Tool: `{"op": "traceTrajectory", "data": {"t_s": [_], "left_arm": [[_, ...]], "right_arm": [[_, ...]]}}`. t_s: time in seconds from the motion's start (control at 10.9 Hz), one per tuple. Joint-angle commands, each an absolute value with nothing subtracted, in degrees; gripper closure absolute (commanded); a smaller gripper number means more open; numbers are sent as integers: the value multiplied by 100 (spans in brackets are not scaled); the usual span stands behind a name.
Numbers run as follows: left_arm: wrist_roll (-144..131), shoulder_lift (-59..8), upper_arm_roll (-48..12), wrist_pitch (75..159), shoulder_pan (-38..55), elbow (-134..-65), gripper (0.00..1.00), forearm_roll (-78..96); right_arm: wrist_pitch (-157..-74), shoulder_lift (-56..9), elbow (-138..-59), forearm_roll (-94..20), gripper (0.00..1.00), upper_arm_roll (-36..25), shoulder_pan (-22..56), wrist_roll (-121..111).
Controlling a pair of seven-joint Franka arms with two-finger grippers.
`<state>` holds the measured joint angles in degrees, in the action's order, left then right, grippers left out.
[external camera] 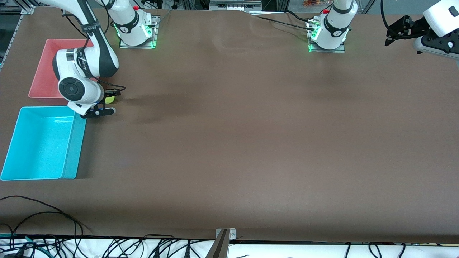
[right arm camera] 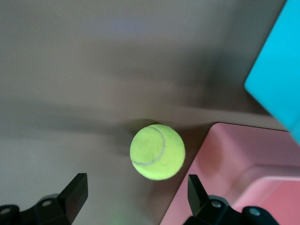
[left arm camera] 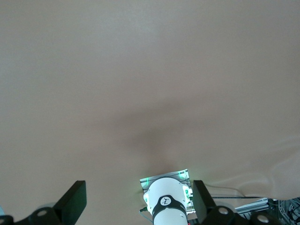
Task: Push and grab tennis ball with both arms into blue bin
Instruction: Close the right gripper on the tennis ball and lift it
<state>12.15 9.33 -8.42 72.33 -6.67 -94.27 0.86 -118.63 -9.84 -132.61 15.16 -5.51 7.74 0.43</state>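
The tennis ball has to go into the bin, so my right gripper should next grab it around its round body.
The tennis ball lies on the brown table beside the pink tub's corner, a little farther from the front camera than the blue bin. My right gripper hangs low at the ball and is open. Its fingertips stand wide apart, and the ball sits just ahead of them, touching neither. My left gripper is open and empty, raised at the left arm's end of the table, where that arm waits.
A pink tub stands next to the blue bin, farther from the front camera, and the right arm's wrist is over it. The two arm bases stand along the table's back edge. Cables lie past the table's near edge.
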Motion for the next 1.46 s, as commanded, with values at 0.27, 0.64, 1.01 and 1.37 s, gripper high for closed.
{"op": "traceTrajectory", "data": {"t_s": [0.27,0.64,1.01,1.37], "left_arm": [[633,809,-835,7102,-633,-9097,0,211],[624,800,-870,7154,-659,-9079,0,220],[642,704,-861,7329,-694,-8861,0,229],[694,528,-765,7627,-765,-8693,0,483]], "right_arm": [[-13095,-1133,-14106,1898,3,-870,756,79],[-13430,-1301,-14150,2030,9,-967,756,79],[-13238,-1336,-14115,2039,68,-993,756,79],[-11992,-1081,-13249,2004,75,-932,809,-8]]}}
